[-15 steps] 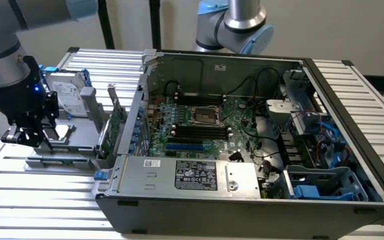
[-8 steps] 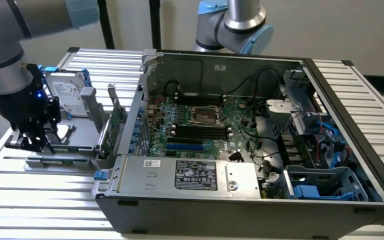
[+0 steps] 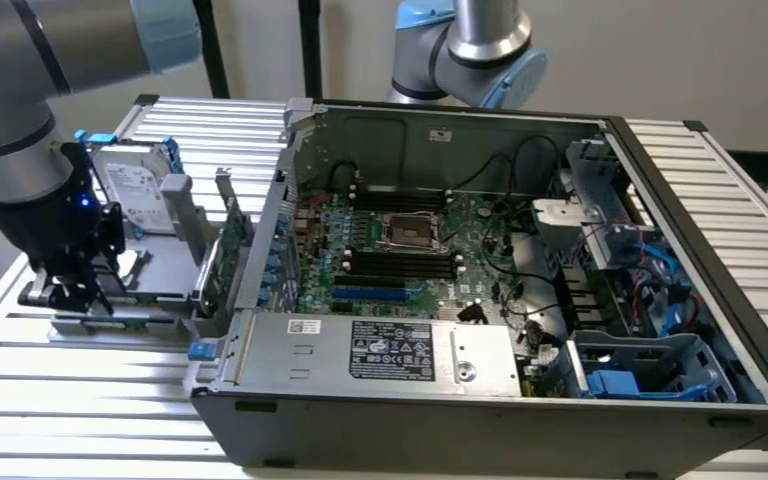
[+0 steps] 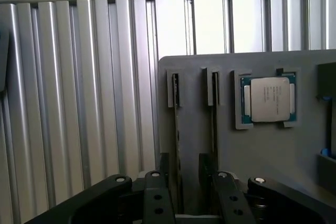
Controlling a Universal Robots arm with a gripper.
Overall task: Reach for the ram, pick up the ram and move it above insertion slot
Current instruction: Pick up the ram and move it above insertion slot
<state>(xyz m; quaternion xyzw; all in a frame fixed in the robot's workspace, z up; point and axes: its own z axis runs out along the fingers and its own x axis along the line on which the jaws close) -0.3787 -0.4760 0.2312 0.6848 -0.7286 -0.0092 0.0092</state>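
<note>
The ends of the ram between my fingers sit in the holder's posts, so my gripper next needs to grab that ram by its bare middle part between the posts.
Two thin green ram sticks stand edge-on in a grey holder. My gripper is open just above the holder. One ram runs into the gap between my fingers, closer to one finger than the other and not clamped. The second stick is in line with the other finger. In the exterior view my gripper hangs over the holder at the exterior view's left, outside the computer case. The black insertion slots lie parallel on the motherboard inside the open case, well away from the gripper.
A processor chip sits in a pocket of the holder beside the sticks. A silver hard drive and a green expansion card stand upright in the rack. The case wall rises between holder and motherboard. A second arm is behind the case.
</note>
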